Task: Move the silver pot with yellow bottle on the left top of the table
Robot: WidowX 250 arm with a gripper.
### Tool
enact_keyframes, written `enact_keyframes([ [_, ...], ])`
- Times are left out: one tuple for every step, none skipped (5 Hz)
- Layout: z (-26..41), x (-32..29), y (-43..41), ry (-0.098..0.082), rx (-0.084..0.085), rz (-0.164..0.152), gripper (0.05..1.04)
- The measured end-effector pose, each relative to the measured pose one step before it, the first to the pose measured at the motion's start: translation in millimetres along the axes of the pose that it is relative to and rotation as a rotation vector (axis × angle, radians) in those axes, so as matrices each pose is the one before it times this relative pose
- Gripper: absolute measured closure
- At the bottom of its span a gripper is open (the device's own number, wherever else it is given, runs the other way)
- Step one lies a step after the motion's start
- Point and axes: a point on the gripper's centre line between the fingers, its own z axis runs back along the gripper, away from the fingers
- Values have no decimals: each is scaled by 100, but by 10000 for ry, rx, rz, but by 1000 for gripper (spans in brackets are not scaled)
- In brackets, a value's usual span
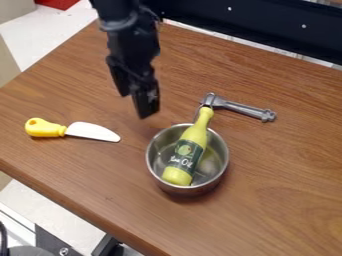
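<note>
My gripper next needs to pick up the silver pot [219, 167] by the pot's rim, so that it can move the pot with the yellow bottle still inside.
The gripper [134, 104] hangs above the table, up and to the left of the pot, touching neither pot nor bottle. Its two fingers stand apart, open, with nothing between them. The silver pot [219, 167] stands upright near the middle of the wooden table [280, 175]. Inside it the yellow bottle [188, 150] with a dark green label lies slanted, its base low at the pot's near left side and its neck over the far rim.
A toy knife [92, 131] with a yellow handle lies left of the pot. Behind the pot, a grey metal-looking tool [244, 108] lies close to the bottle's neck. A dark rail [267, 25] runs along the table's back edge.
</note>
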Motion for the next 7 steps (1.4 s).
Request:
enact_keyframes([
  [-1467, -453, -1622, 238, 128, -576, 84],
  [-663, 57, -155, -62, 287, 124, 84],
  [-346, 684, 487, -56, -36, 265, 84],
  [-445, 266, 499, -1, 365, 343, 84],
  [-481, -83, -73, 190, -131, 134, 84],
  [4, 188, 198, -133, 105, 15, 84],
  [-48, 224, -101, -39, 69, 157, 84],
])
